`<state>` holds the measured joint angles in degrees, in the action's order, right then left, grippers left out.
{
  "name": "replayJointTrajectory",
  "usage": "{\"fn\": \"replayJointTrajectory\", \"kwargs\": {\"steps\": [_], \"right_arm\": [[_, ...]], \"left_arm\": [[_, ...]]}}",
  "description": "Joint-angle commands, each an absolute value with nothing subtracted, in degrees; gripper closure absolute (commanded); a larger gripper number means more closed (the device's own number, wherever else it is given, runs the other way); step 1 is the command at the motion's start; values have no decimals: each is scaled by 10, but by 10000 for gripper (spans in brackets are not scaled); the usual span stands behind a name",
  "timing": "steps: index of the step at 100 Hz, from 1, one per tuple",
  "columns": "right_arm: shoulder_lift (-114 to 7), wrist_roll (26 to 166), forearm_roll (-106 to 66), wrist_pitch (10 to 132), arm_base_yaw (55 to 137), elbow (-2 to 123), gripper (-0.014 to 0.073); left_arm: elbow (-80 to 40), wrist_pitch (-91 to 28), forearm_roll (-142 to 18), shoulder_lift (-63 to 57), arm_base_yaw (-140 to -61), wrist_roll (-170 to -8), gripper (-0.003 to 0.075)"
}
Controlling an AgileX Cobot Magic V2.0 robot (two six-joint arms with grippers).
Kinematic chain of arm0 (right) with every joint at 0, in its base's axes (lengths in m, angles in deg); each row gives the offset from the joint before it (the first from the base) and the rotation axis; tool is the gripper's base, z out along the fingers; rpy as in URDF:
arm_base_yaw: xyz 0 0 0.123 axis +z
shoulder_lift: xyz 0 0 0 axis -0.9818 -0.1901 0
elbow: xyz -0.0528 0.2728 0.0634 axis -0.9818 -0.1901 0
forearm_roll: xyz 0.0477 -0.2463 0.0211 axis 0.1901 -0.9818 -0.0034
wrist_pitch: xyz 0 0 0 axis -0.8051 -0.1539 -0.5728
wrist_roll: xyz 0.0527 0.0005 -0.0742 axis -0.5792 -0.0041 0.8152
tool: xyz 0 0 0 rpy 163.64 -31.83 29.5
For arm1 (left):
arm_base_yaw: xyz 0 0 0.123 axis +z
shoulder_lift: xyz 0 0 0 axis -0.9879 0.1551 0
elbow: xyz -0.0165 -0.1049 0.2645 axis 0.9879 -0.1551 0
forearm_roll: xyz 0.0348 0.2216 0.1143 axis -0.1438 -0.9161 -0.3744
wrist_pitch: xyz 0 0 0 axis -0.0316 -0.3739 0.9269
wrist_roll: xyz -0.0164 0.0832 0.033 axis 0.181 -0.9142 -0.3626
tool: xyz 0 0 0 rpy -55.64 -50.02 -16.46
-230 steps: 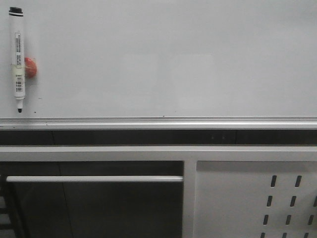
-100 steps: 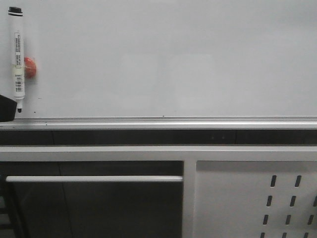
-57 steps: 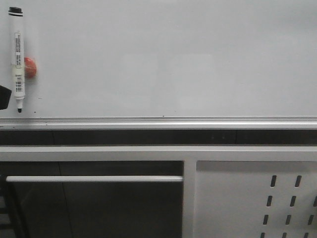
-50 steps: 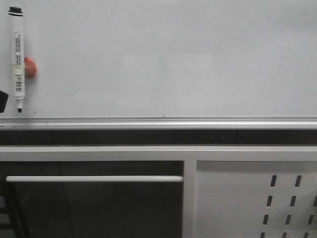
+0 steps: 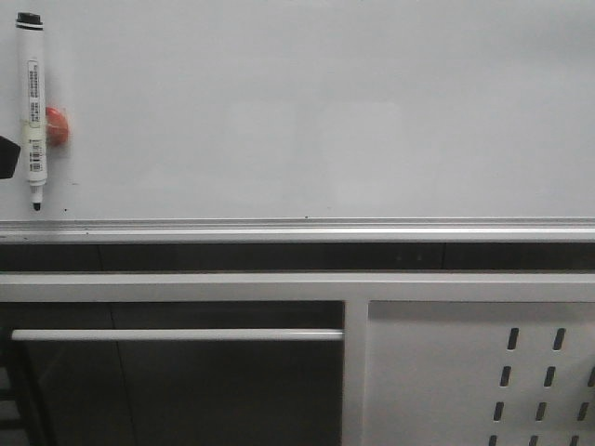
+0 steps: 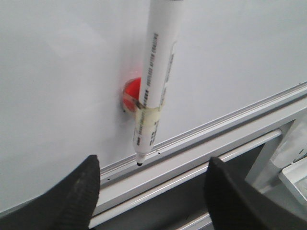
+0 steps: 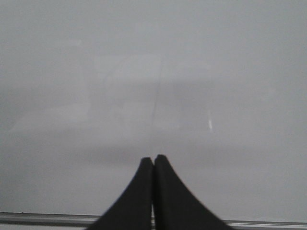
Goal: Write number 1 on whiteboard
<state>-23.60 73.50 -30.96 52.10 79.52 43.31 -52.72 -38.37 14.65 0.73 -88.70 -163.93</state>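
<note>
The left gripper isn't ready to close on the marker yet: its fingers stop short in the left wrist view, so it needs to first move toward the white marker's tip (image 6: 143, 152) above the silver bar (image 6: 158, 175).
The whiteboard (image 5: 325, 111) fills the upper front view, and the number 1 is not in view on it. A white marker (image 5: 34, 102) with a black cap hangs tip down at the board's far left, taped to a red magnet (image 5: 58, 126). My left gripper (image 5: 7, 158) shows as a dark finger at the left edge, beside the marker's lower half. In the left wrist view the left gripper (image 6: 152, 165) is open, its fingers either side of and below the marker (image 6: 153, 81) tip, not touching it. My right gripper (image 7: 153, 158) is shut and empty, facing the bare whiteboard (image 7: 153, 57).
A silver rail (image 5: 297, 229) runs along the board's lower edge. Below it are a white frame with a horizontal bar (image 5: 177, 334) and a grey slotted metal panel (image 5: 483, 372) at the lower right. Small dark specks dot the board near the rail.
The left gripper's finger came into the front view at the left edge and moved up to beside the marker's lower half. The marker and board are unchanged.
</note>
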Motion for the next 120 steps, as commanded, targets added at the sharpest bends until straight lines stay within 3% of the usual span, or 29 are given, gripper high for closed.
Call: {"fn": "replayJointTrajectory", "kwargs": {"steps": [1,90,99,104,110,113,120], "right_arm": [[-244,741,-310,563,797,452,665],[-244,741,-310,568,797,452,665],[-244,741,-310,570,797,452,665],[-244,741,-310,571,797,452,665],[-244,741,-310,571,797,452,665],[-244,741,-310,571,797,452,665],[-244,741,-310,571,797,452,665]], "left_arm": [[-497,-413,177,19,-892,-1642,286],[-414,-445,177,133,-892,-1641,293],[-413,-447,177,142,-892,-1641,380],[-413,-450,177,143,-892,-1640,484],[-413,-461,177,143,-892,-1639,680],[-413,-469,177,143,-892,-1638,741],[-413,-491,177,143,-892,-1626,739]]}}
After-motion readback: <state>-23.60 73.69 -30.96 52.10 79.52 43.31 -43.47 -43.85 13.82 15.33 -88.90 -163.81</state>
